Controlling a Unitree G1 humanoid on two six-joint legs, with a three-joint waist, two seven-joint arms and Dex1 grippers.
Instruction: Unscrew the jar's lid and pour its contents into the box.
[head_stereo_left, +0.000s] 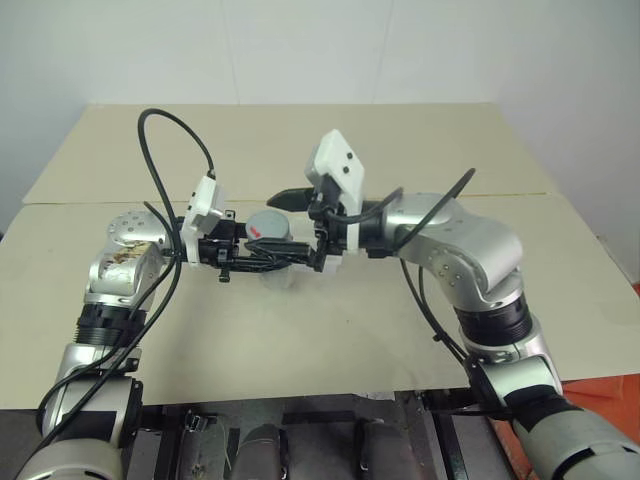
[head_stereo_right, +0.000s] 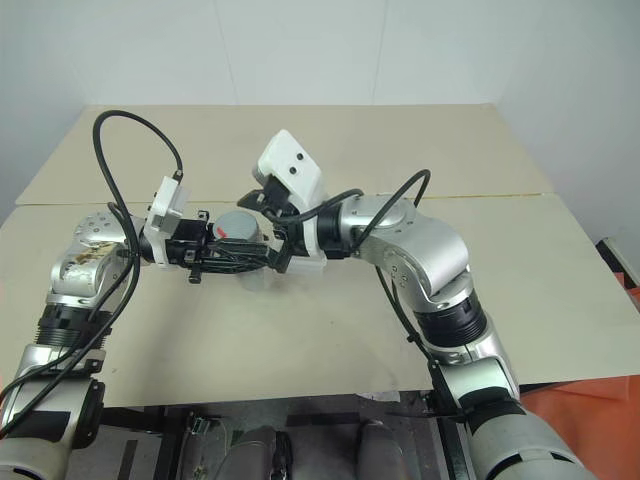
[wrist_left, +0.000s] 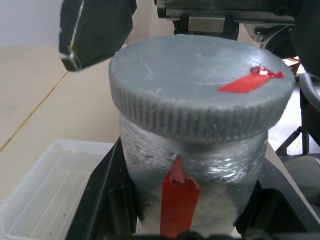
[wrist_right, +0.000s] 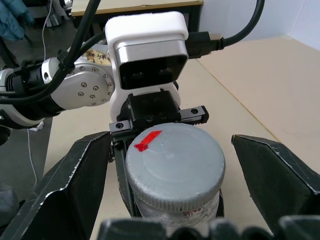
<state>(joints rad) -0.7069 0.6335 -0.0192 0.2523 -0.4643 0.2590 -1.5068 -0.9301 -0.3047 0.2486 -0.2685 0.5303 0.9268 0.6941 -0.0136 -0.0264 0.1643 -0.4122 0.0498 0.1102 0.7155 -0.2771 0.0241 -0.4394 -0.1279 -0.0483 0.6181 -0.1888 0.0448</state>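
Observation:
The grey lid is level between both black fingers, so the robot's right gripper needs to close on the lid now.
My left gripper is shut on the jar, a silvery cylinder with a red label stripe, and holds it upright above the table. The grey lid with a red mark sits on the jar, also seen as the lid from the right wrist. My right gripper stands open, one black finger on each side of the lid with gaps between. The clear plastic box lies on the table just right of the jar. The contents are hidden inside the jar.
The cream table has a seam running across its far part. Black cables loop up from both wrists. An orange-red object lies past the table's near right corner.

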